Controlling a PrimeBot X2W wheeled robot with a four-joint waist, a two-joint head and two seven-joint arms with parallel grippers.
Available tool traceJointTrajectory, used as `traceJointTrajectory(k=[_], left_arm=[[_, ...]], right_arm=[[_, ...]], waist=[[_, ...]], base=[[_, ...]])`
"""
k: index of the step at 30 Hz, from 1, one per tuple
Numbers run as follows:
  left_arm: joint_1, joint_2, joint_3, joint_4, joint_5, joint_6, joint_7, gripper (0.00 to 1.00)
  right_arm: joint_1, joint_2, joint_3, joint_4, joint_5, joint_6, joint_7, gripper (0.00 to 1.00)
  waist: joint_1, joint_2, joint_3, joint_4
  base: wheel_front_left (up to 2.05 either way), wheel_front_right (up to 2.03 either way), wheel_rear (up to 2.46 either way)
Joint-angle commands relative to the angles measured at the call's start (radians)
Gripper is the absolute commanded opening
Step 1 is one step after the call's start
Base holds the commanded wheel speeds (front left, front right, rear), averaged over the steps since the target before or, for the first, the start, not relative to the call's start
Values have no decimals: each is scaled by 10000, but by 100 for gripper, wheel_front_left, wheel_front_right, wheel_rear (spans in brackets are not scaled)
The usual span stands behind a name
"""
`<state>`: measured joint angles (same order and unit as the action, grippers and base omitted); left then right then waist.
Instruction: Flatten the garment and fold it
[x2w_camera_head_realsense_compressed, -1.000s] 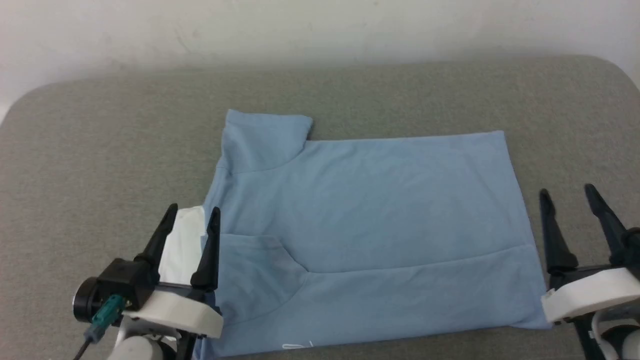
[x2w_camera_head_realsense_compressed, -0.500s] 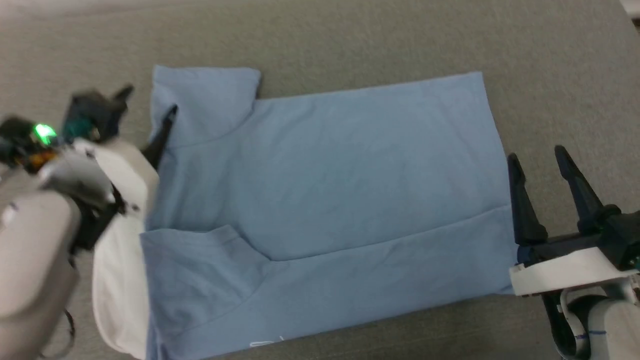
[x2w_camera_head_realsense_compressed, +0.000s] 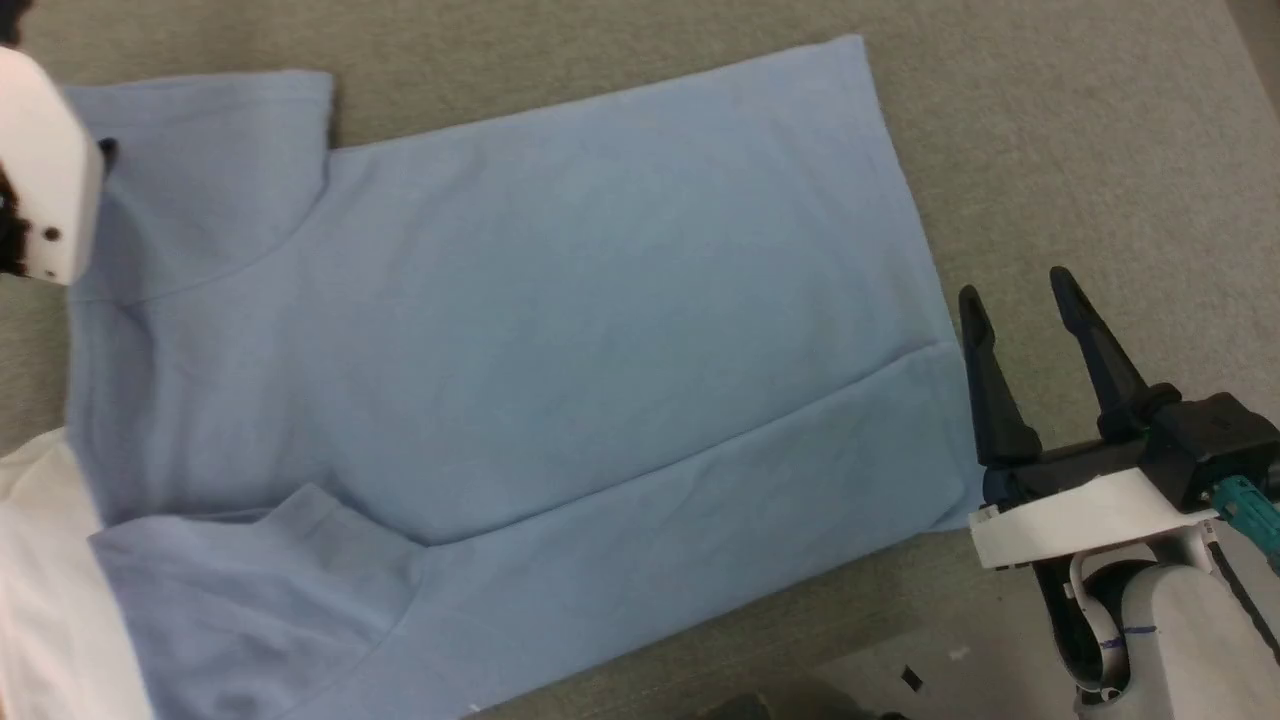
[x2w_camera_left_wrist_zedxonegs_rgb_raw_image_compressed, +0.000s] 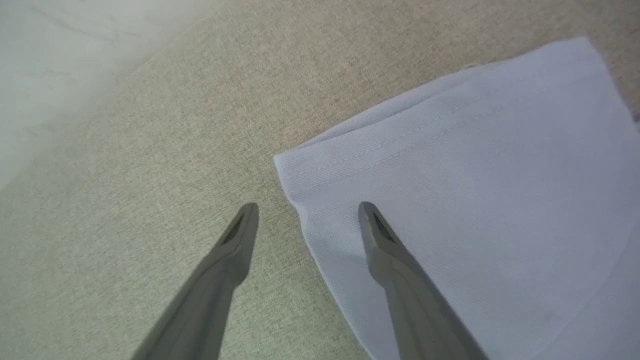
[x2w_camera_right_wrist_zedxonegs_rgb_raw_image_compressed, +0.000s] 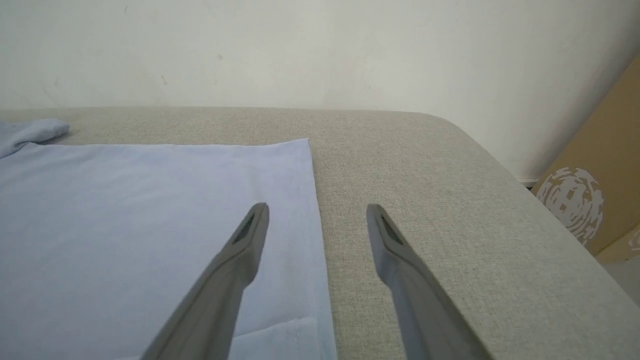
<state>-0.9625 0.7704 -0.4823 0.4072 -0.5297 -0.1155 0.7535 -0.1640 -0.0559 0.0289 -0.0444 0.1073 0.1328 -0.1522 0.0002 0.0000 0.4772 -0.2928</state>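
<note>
The left gripper grabs the far sleeve by its outer hem corner next. A loose edge meets the table there, while the rest lies flat.
The garment, a light blue shirt, lies spread on the grey padded table, its near side folded over and its white collar at the lower left. My left gripper hovers open over the far sleeve's outer corner, one finger above the cloth and one above bare table. That arm's white wrist shell shows at the upper left in the head view. My right gripper stands open at the hem, and the hem edge runs between its fingers. Neither holds anything.
A white wall rises behind the table's far edge. The table's rounded right corner drops off near a brown cardboard box. Floor shows past the near edge.
The head camera has dipped and turned right, shifting the whole picture. My left arm has swung from beside the collar up to the far sleeve. Both grippers stay open.
</note>
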Motion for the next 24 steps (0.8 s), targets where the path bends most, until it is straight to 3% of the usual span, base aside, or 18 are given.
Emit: traceJointTrajectory(k=[1,9,10,11,12,13,24], left_arm=[[-206,128,27,150,-61,-73,167,100],[-333,308,156,918,-473,71,925,100],[-259,305,145,984,-620,49,1097,85],[-190,312,120,998,-744,24,1232,36],[-136,309,125,1003,-866,7,1301,6],[-87,286,145,1009,-977,-1,1324,0],[-119,-268,39,894,-283,8,-1688,0]], right_arm=[[-156,43,20,81,83,-21,-90,100],[-192,54,104,564,365,-21,-221,100],[-190,54,93,620,387,-21,-231,100],[-190,54,76,683,391,-21,-227,100],[-195,55,55,741,380,-21,-220,100],[-198,55,28,790,363,-21,-216,100],[-123,32,-601,770,112,-21,431,100]], waist=[[-2,0,578,-580],[-2,0,798,-763],[-2,0,800,-753],[-2,0,797,-738],[-2,0,781,-715],[-2,0,751,-683],[-2,0,-362,248]], base=[[0,0,0],[0,0,0],[0,0,0],[0,0,0],[0,0,0],[0,0,0],[0,0,0]])
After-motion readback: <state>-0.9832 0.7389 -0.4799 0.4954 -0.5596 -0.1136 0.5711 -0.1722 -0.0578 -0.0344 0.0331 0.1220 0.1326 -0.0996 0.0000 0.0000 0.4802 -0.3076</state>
